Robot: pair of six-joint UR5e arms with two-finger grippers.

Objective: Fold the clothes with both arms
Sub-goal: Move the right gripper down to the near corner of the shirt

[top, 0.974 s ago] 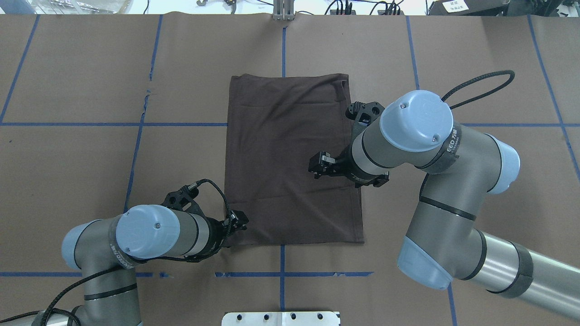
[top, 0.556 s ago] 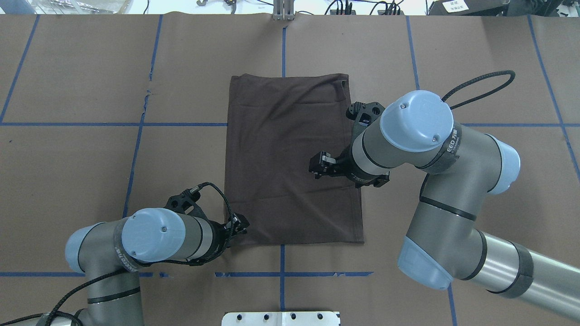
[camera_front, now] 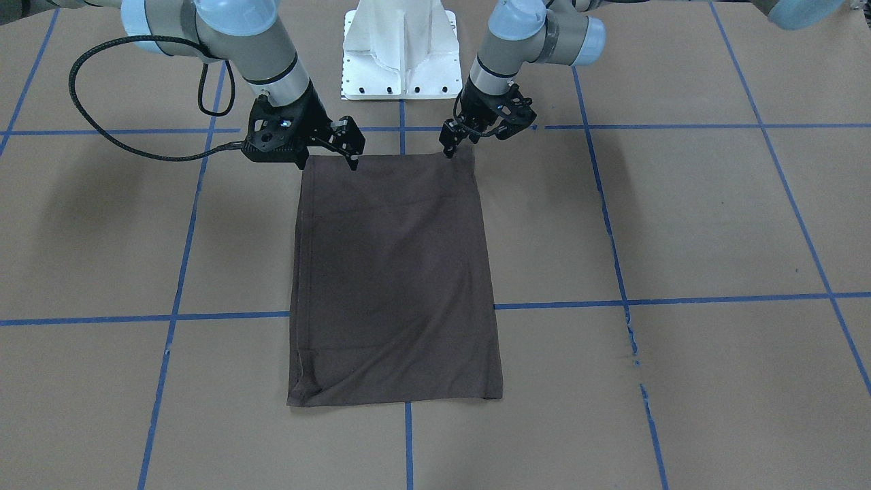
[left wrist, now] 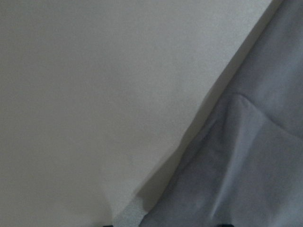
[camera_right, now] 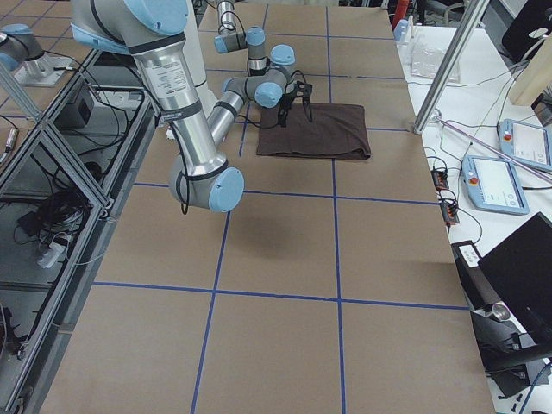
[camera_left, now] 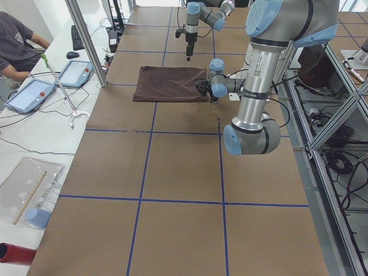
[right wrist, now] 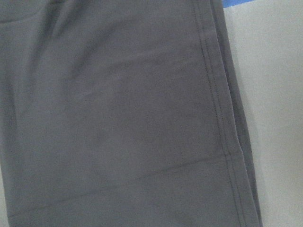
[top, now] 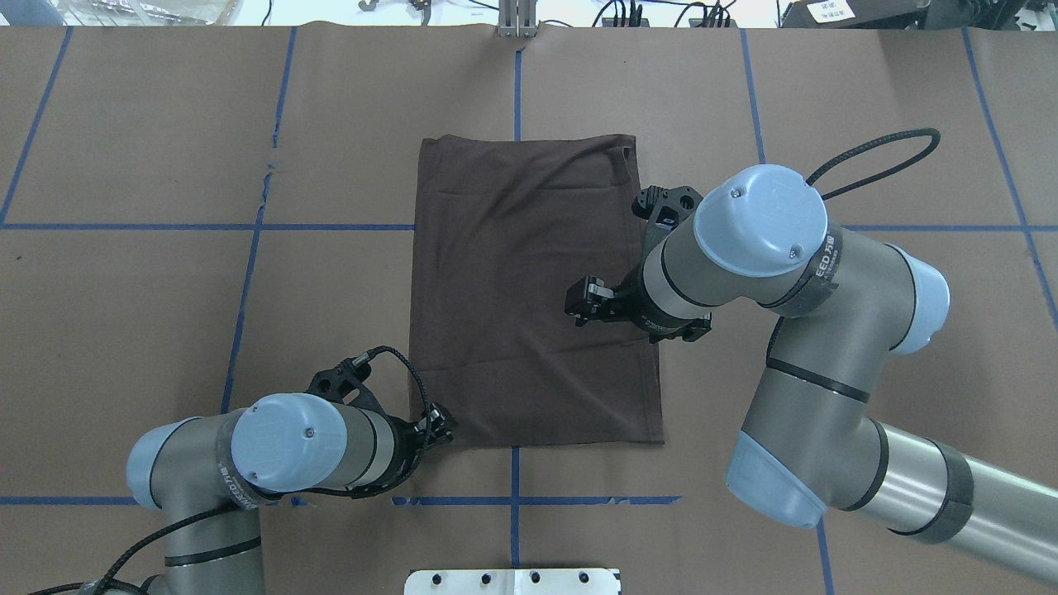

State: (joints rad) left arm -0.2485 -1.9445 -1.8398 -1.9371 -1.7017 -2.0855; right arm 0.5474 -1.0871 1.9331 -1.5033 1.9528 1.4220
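Observation:
The folded T-shirt is lying flat across its middle [camera_front: 392,269], and the T-shirt's edge is open to the fingers at the T-shirt's hem corner [camera_front: 467,152], so my left gripper should pinch there next.
The dark brown T-shirt [top: 529,289] lies flat on the table, folded into a tall rectangle; it also shows in the front view [camera_front: 395,272]. My left gripper [top: 438,430] is down at the shirt's near-left corner, open, holding nothing. The left wrist view shows that corner [left wrist: 255,165] just ahead of the fingertips. My right gripper [top: 580,304] hovers above the shirt near its right edge, open and empty. In the front view it [camera_front: 347,153] stands over the shirt's edge nearest the robot. The right wrist view shows the hemmed cloth [right wrist: 118,118] and some of the taped table beside it.
The table is brown paper with blue tape lines [top: 516,496]. The white pedestal base [camera_front: 401,47] stands behind the shirt's near edge. A black cable loop [top: 884,157] sticks out from the right arm. An operator's bench with tablets [camera_left: 34,92] runs along the far side.
My left arm has drawn back slightly toward the robot, and its gripper came down a little at the shirt's near-left corner. The right arm and the shirt have not moved.

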